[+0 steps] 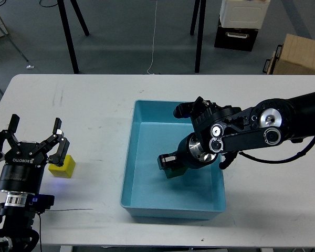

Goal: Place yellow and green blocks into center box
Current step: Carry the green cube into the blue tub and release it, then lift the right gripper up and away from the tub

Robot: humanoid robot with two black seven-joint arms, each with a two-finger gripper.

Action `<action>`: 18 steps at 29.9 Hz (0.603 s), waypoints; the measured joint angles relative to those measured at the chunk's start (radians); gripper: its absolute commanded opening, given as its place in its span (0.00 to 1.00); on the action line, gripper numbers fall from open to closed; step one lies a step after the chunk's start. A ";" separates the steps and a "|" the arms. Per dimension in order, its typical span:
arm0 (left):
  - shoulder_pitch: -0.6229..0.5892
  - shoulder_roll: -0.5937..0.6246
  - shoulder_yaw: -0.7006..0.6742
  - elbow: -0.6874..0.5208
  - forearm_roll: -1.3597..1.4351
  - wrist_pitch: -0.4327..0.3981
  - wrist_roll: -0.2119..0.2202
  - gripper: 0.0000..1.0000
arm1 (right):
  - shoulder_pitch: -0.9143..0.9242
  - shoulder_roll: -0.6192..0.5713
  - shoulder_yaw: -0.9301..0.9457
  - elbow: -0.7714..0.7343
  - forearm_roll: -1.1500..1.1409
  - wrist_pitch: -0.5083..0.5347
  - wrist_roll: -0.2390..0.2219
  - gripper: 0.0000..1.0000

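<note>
The robot's left hand will next take the yellow block by its opposite sides, and then the block goes into the center box.
The light blue tray sits in the middle of the white table. My right gripper reaches into it from the right and is shut on the dark green block, which sits tilted just above the tray floor. The yellow block lies on the table at the left, outside the tray. My left gripper is open, with its fingers pointing away from me. Its right finger is just beside and above the yellow block, and nothing is held between its fingers.
A wooden cabinet with black handles and a black-and-white crate stand on the floor beyond the table's far right edge. Black stand legs rise behind the table. A thin cable lies near the front left edge.
</note>
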 measured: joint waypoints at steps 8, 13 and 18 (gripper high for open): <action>-0.002 0.001 0.000 0.000 0.000 0.000 0.001 1.00 | 0.011 -0.047 0.081 -0.075 0.101 0.014 -0.004 1.00; -0.006 0.003 0.000 0.000 0.000 0.000 0.003 1.00 | 0.015 -0.069 0.166 -0.181 0.182 0.051 -0.004 1.00; -0.013 0.004 0.002 0.000 0.000 0.000 0.004 1.00 | -0.007 -0.127 0.305 -0.298 0.273 0.053 0.004 1.00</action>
